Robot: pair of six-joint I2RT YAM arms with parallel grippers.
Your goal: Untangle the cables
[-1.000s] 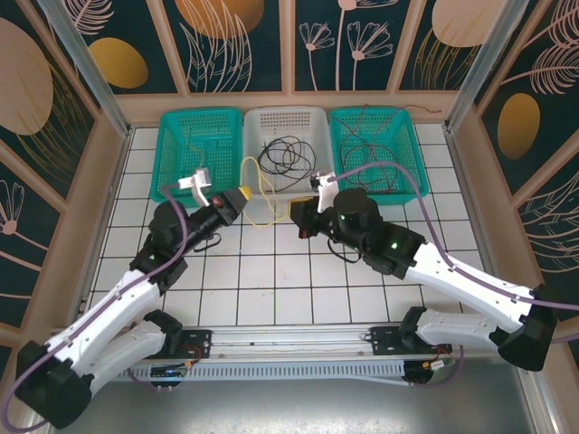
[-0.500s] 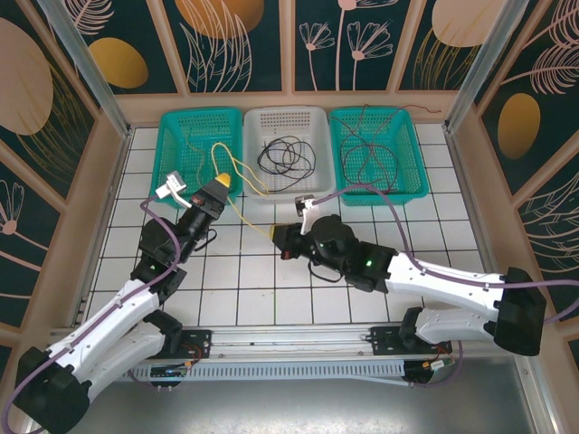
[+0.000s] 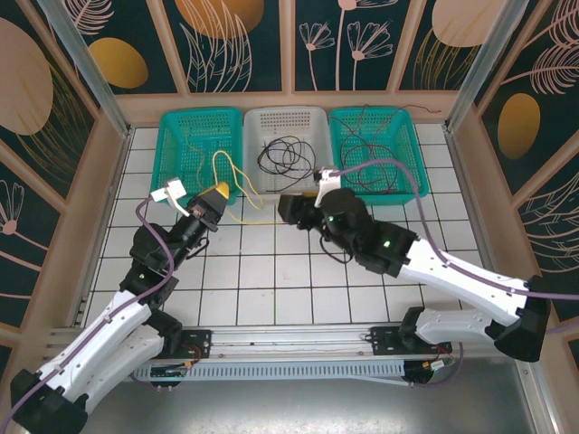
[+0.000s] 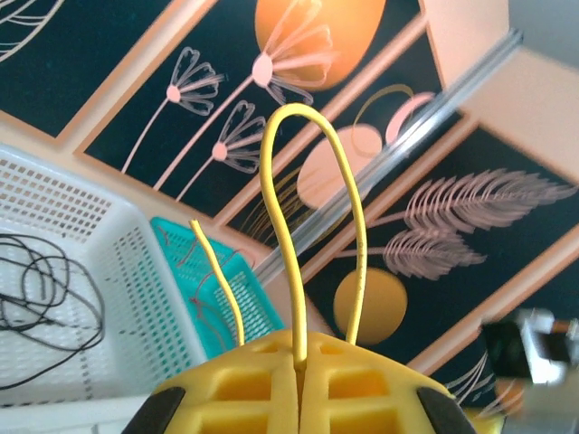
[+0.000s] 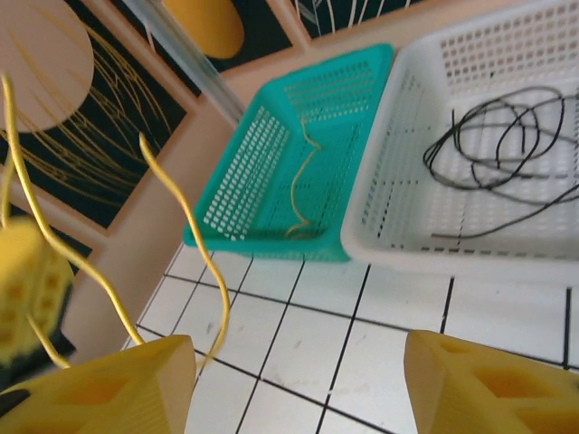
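Observation:
The robot's right gripper should next grab the part of the cable that trails away from the left gripper, to pull the yellow cable straight and untangle it.
A yellow cable (image 3: 242,214) loops up from my left gripper (image 3: 215,192), which is shut on it, and trails across the tiles toward my right gripper (image 3: 291,206). In the left wrist view the yellow cable (image 4: 291,199) rises in a tall loop from the closed pads of the left gripper (image 4: 298,366). The right gripper (image 5: 294,384) stands open, nothing between its fingers (image 5: 99,389); the yellow cable (image 5: 197,249) hangs just beside the left finger. Black cables (image 3: 285,154) lie in the white basket (image 3: 262,122). Red cables (image 3: 366,154) lie in the right teal basket (image 3: 412,172).
The left teal basket (image 3: 167,158) holds a thin tan cable (image 5: 306,176). All three baskets stand in a row against the back wall. White tiled floor (image 3: 271,271) stretches between the arms and the near rail. Purple cables run along both arms.
My right gripper has opened, let go of the yellow cable and moved back toward the baskets. The left gripper, still shut on the cable, has shifted slightly.

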